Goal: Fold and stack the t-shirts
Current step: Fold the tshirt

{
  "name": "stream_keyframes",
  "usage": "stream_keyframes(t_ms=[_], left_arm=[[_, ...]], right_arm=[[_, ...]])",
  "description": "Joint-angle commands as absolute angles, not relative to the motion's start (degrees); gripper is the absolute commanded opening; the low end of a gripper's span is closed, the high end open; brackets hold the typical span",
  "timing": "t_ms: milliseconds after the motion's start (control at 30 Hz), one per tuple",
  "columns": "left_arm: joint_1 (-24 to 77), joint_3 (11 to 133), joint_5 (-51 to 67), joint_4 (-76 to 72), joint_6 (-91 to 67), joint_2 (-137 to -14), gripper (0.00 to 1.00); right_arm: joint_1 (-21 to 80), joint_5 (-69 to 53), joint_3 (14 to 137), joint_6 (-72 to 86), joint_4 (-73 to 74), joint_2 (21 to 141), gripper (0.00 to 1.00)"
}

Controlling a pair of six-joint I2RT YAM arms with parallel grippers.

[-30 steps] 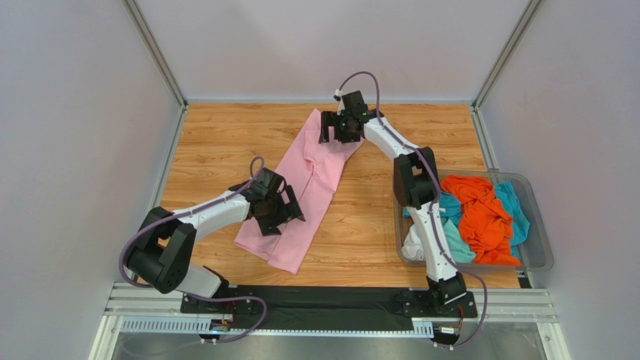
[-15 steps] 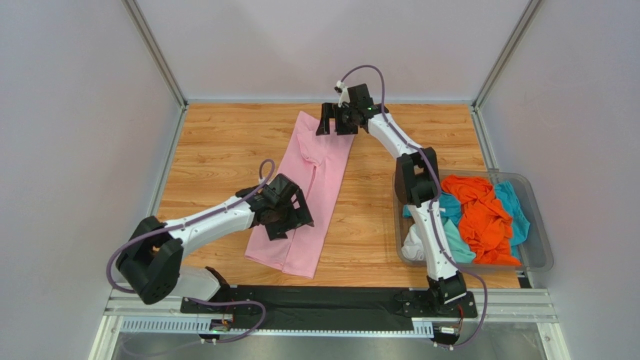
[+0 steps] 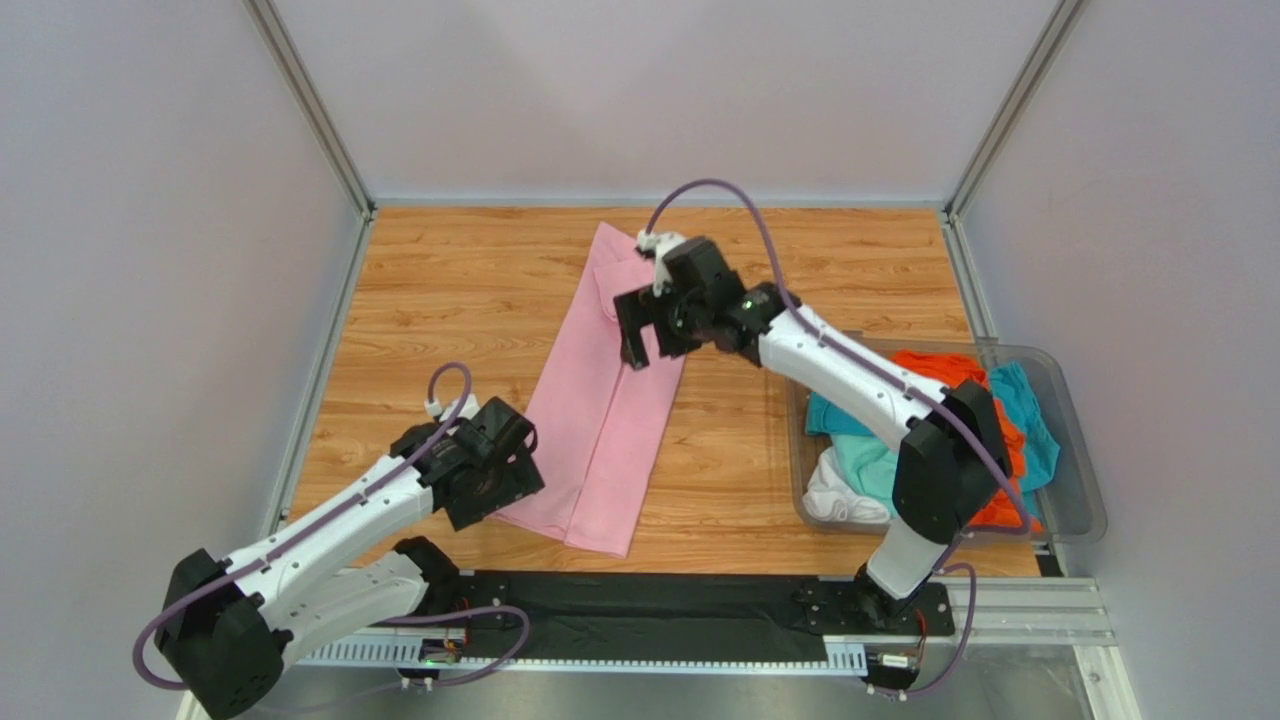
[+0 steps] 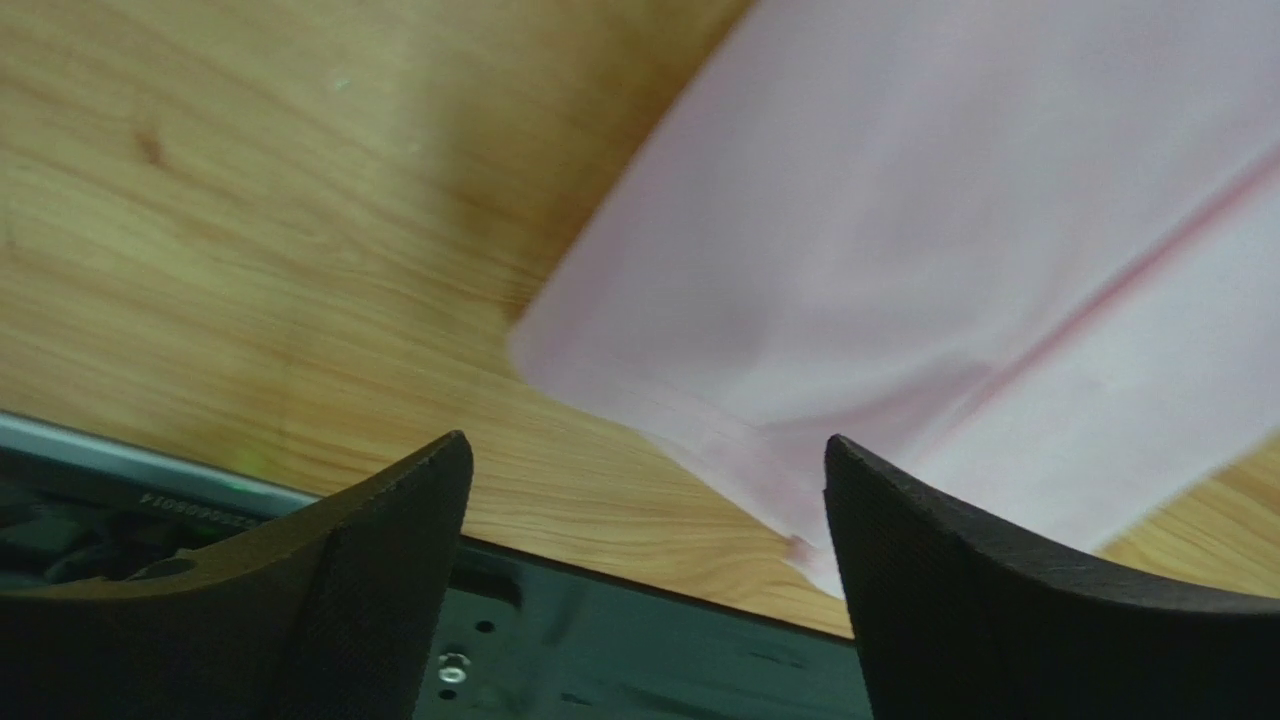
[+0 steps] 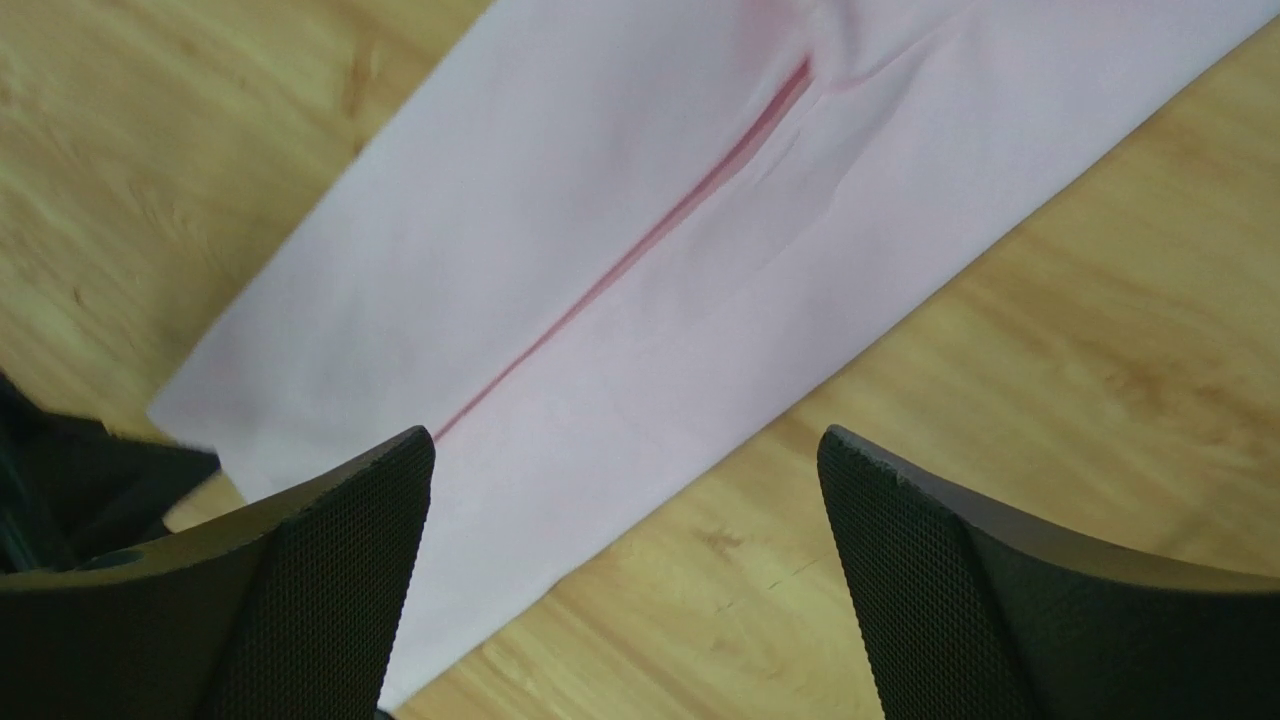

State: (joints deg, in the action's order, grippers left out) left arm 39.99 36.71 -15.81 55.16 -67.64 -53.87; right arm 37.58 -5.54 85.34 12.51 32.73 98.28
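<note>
The left gripper grabs the light pink t-shirt by its near end's outer corner next. Then that end of the t-shirt gets folded over the strip (image 3: pixel 607 402).
The light pink t-shirt (image 3: pixel 601 398) lies flat on the wooden table, folded lengthwise into a long narrow strip running from the far middle to the near edge. My left gripper (image 3: pixel 489 473) hovers open just left of the strip's near end, holding nothing; in its wrist view the pink corner (image 4: pixel 932 225) lies ahead of the left gripper (image 4: pixel 643 450). My right gripper (image 3: pixel 654 318) is open above the strip's right edge, near its far half. In the right wrist view the fold seam of the pink shirt (image 5: pixel 676 225) lies past the empty right gripper (image 5: pixel 624 435).
A clear plastic bin (image 3: pixel 1085 495) stands at the right and holds an orange shirt (image 3: pixel 947 371), teal cloth (image 3: pixel 1037 413) and a white shirt (image 3: pixel 830 488). The right arm's elbow hangs over the bin. A black rail (image 4: pixel 631 660) runs along the table's near edge.
The left gripper drew back to the near left, off the shirt. The right gripper came from the shirt's far end toward its middle. The pink strip now lies straighter and flatter.
</note>
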Motion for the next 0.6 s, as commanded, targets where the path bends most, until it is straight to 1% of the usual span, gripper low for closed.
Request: stream_keyframes(t_ms=[0,67,100,233,267,333,367,433,467,533,567], left_arm=[[35.62,31.83,-14.52,57.49,-68.83,-51.07,0.90],[34.20,29.55,-13.89,55.47,-68.47,-50.36,0.87],[32.88,29.10,-13.71,54.41,-67.77,-50.27,0.82],[30.50,27.69,-12.04,51.25,-65.40,-52.63,0.73],[30.24,28.03,-11.69,51.15,-65.22,-53.17,0.65],[30.15,28.39,-11.60,50.54,-64.78,-54.57,0.54],[30.06,28.56,-11.17,50.54,-64.60,-54.93,0.46],[30.06,28.65,-10.81,50.45,-64.60,-55.37,0.39],[30.06,28.57,-10.90,50.01,-64.51,-55.37,0.31],[30.06,28.39,-10.99,49.49,-64.51,-55.46,0.26],[30.06,28.30,-10.81,49.22,-64.42,-55.55,0.21]], right_arm=[[43.84,2.64,75.86,16.78,31.38,94.41,1.00],[47.61,3.42,73.31,18.54,31.29,93.52,1.00],[48.85,3.43,71.56,18.63,31.46,93.17,1.00],[54.56,5.45,69.09,18.90,32.87,93.08,1.00],[55.62,6.49,68.65,19.07,33.39,92.99,1.00],[58.25,6.86,67.25,19.16,33.57,92.64,1.00],[59.23,6.68,66.98,19.33,33.66,92.46,1.00],[62.47,6.50,65.93,18.55,33.84,91.85,1.00],[63.71,7.90,65.48,18.20,33.32,90.98,0.99],[67.04,7.83,64.08,16.44,32.09,90.44,0.99],[67.93,6.60,63.55,16.09,30.60,90.53,0.98]])
